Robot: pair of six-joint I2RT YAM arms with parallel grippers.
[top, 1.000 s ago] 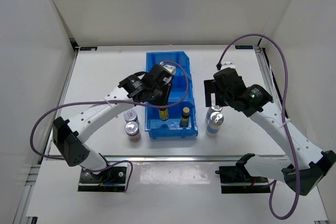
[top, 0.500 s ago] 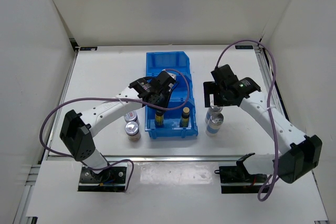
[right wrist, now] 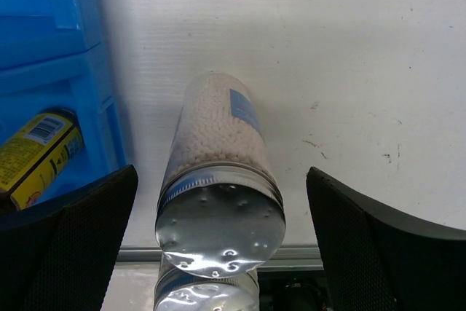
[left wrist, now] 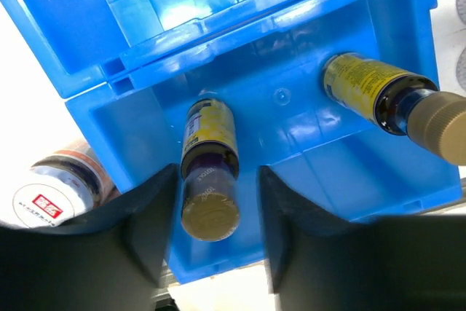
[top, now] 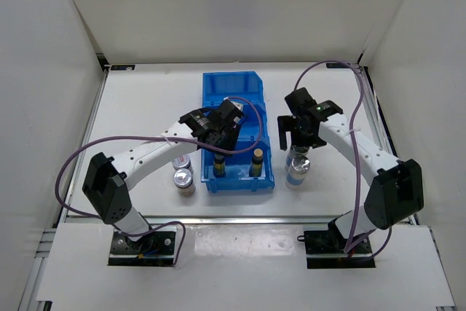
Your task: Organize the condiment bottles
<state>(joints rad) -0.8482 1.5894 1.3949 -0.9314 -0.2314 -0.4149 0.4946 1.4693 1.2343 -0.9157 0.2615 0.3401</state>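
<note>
In the right wrist view the fingers are level with the rim of the silver-lidded jar's lid, so it is time for my right gripper to close on the jar now.
A slim dark bottle with a yellow label and a tan cap stands in the near compartment of the blue bin. My left gripper straddles its neck, open, with a gap at the right finger. A second dark bottle stands to its right in the same compartment. My right gripper hangs wide open on either side of a silver-lidded jar on the table, touching nothing. Another jar stands just nearer. In the top view, two more jars stand left of the bin.
The bin's two far compartments hold nothing that I can see. White walls enclose the table on three sides. A metal rail runs along the near edge. Purple cables loop above both arms.
My left gripper came down with the dark bottle into the near compartment, and its jaws have parted from it. My right gripper shifted left and settled over the two jars.
</note>
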